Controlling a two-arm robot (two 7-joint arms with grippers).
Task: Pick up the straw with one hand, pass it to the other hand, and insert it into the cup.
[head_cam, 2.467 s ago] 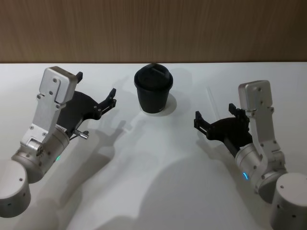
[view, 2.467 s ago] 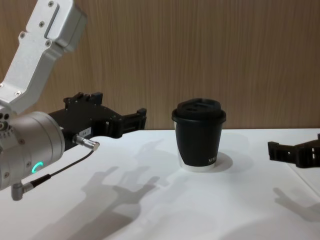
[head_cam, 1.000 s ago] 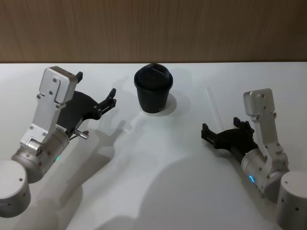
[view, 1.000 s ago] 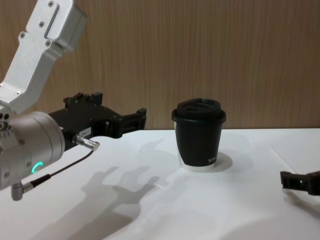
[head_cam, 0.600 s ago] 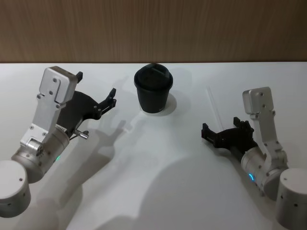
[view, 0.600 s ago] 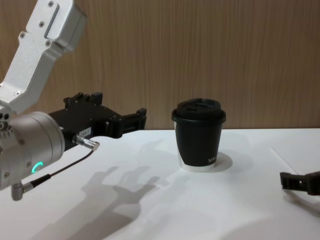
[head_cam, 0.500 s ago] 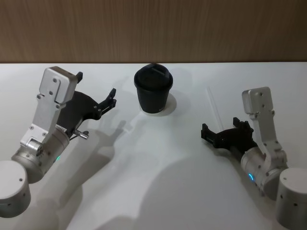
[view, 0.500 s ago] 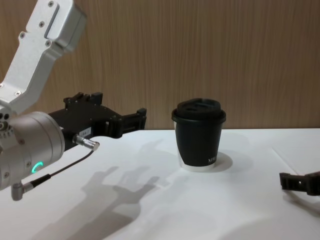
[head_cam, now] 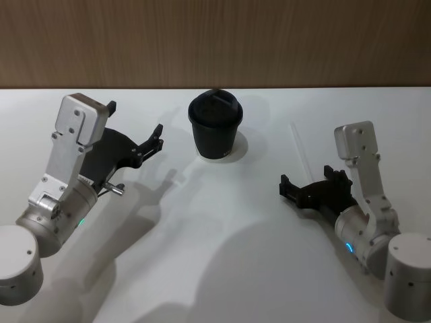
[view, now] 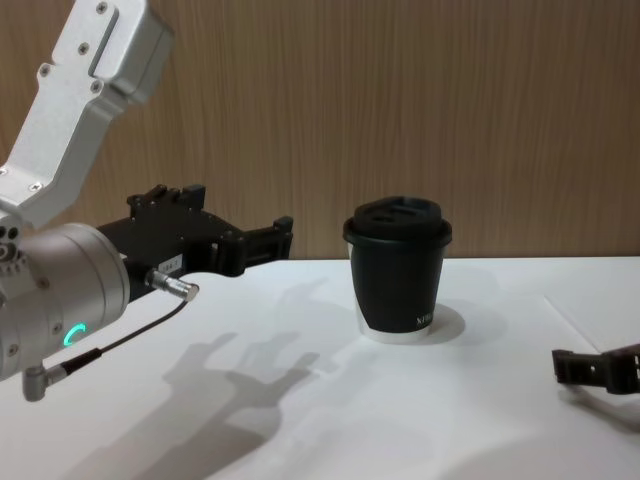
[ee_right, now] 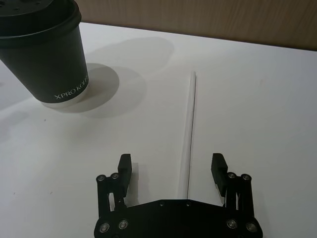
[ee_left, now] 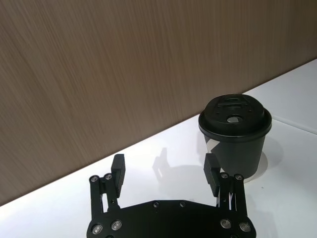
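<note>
The straw will next be pinched by its lower end [head_cam: 309, 176] with my right gripper, which leaves the white straw's upper part [head_cam: 295, 133] free for my left gripper to grab.
The white straw [head_cam: 300, 146] lies flat on the table, right of the black lidded cup [head_cam: 215, 126]. My right gripper [head_cam: 304, 176] is open and low over the table at the straw's near end. In the right wrist view the straw [ee_right: 188, 134] runs between the spread fingers of the right gripper [ee_right: 171, 160], with the cup [ee_right: 47, 54] off to one side. In the chest view only a fingertip of the right gripper [view: 566, 367] enters at the right edge. My left gripper [head_cam: 135, 120] hovers open to the left of the cup [view: 398, 265], holding nothing.
The white table [head_cam: 215, 256] ends at a wooden wall [head_cam: 215, 40] just behind the cup. A thin black cable [view: 130, 335] hangs from my left wrist. Shadows of both arms fall on the tabletop.
My right gripper has edged slightly left at the straw's near end. The left arm, cup and straw have not moved.
</note>
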